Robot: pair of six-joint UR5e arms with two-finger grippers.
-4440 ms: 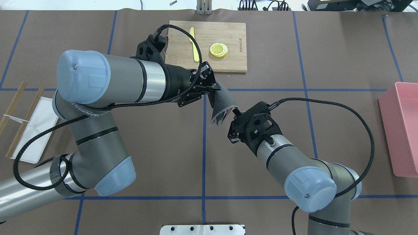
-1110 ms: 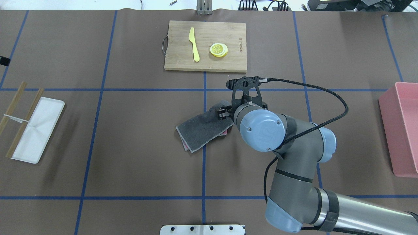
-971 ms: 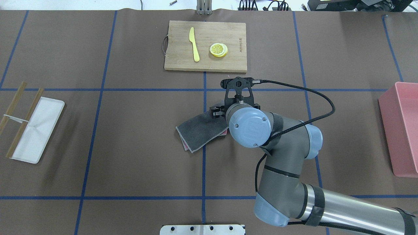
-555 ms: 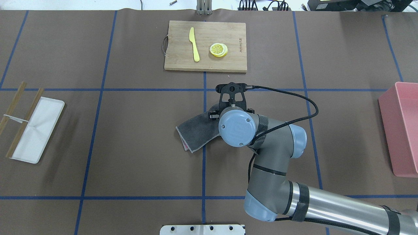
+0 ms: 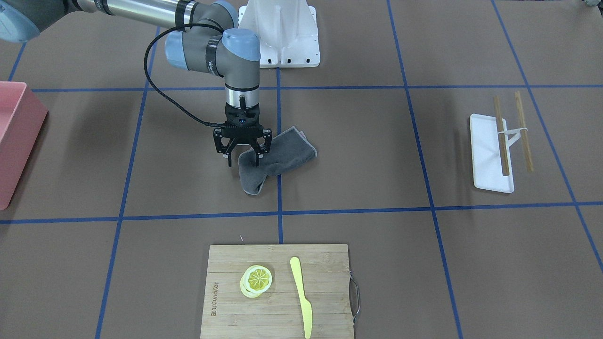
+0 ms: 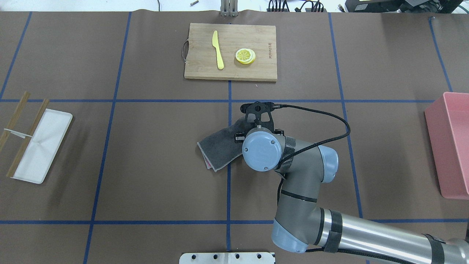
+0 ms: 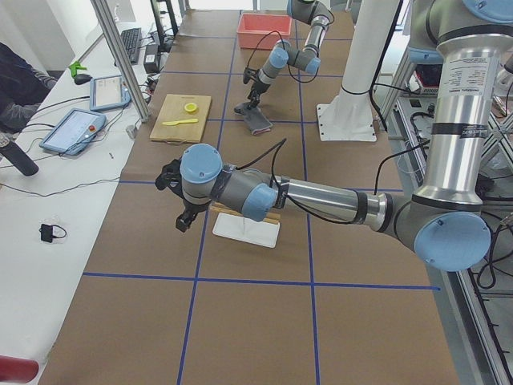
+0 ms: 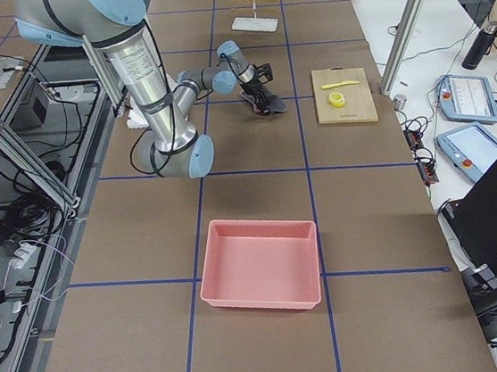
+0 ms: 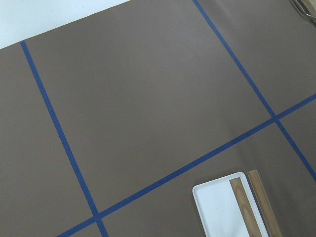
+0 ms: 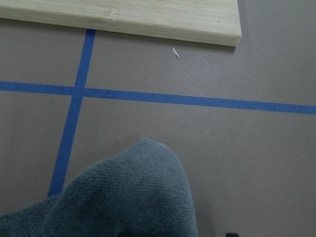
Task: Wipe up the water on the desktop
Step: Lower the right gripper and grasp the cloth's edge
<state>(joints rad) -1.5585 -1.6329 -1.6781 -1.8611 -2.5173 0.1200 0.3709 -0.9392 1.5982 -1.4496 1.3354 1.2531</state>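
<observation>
Next, my right gripper grabs the grey cloth by its bunched, folded end (image 5: pixel 252 175) (image 10: pixel 148 192) to wipe up water on the desktop.
A grey cloth (image 6: pixel 220 146) with a pink underside lies crumpled on the brown desktop (image 6: pixel 165 165), across the middle blue tape line. It also shows in the front view (image 5: pixel 282 155) and the right wrist view (image 10: pixel 128 197). My right gripper (image 5: pixel 243 164) slants down toward the cloth's end, open, with one fingertip (image 5: pixel 256 163) over the cloth and the other beside it. In the overhead view my wrist hides it. My left gripper (image 7: pixel 183 223) hovers near the white tray, open. I see no water.
A bamboo cutting board (image 6: pixel 231 69) with a yellow knife (image 6: pixel 218 49) and lemon slices (image 6: pixel 245 56) lies at the far middle. A pink bin (image 6: pixel 452 146) stands at the right edge. A white tray (image 6: pixel 42 145) with wooden sticks (image 6: pixel 16 117) lies at the left.
My left arm let go of the cloth and left the overhead view. The cloth now lies on the desktop. Over the last second my right gripper moved down over it.
</observation>
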